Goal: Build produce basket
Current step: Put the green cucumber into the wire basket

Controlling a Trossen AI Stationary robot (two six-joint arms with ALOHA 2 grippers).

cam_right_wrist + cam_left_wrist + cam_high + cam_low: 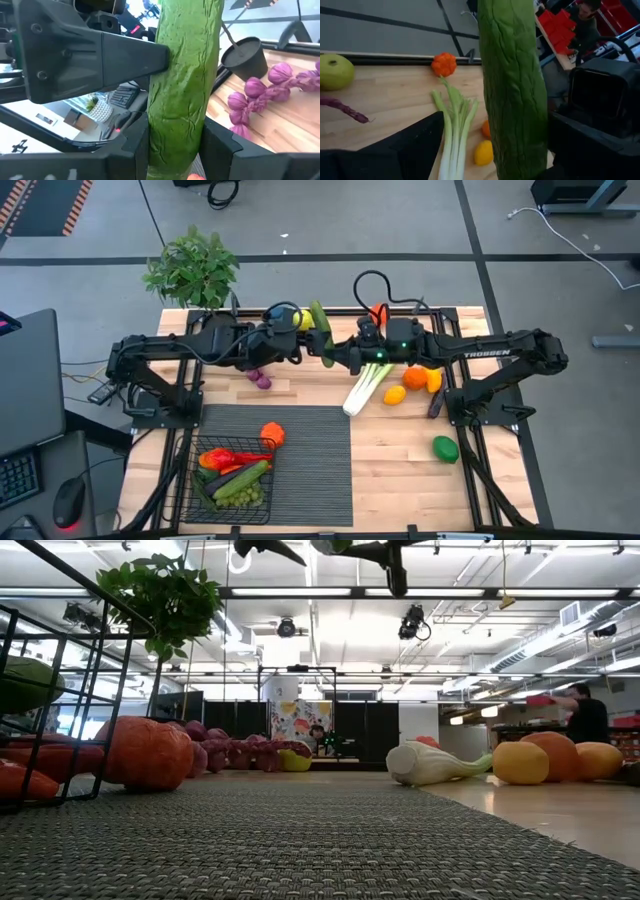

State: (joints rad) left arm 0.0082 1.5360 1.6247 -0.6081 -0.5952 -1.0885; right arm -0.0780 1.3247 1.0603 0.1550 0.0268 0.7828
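I should grab the cucumber by its middle (pixel 322 332) with my left gripper next, to take it over from my right gripper for the basket (pixel 190 492).
A long green cucumber (pixel 321 332) hangs in the air above the table's far middle, roughly level, between my two grippers. My right gripper (pixel 337 357) reaches in from the right and is shut on its near end. My left gripper (pixel 309 342) reaches in from the left, open, with a finger on either side of the cucumber's middle (pixel 515 100); a gap shows beside one finger (pixel 420 145). The black wire basket (pixel 190 492) stands at the near left on the dark mat and holds red peppers, a cucumber and green grapes. My right gripper pinches the cucumber near its near end (pixel 172 142) between its two fingers (pixel 220 145). The fingers come level from the table's right and lie across it. The cucumber is lifted clear of the table. My left gripper has one finger (pixel 145 57) against the cucumber's side; whether it touches, I cannot tell.
On the wood at the right lie a leek (pixel 365 388), a lemon (pixel 395 394), oranges (pixel 420 377), an eggplant (pixel 436 402) and a green fruit (pixel 445 448). Purple onions (pixel 260 380) lie left of centre. An orange fruit (pixel 272 434) sits on the mat (pixel 310 470). A potted plant (pixel 192 268) stands at the far left.
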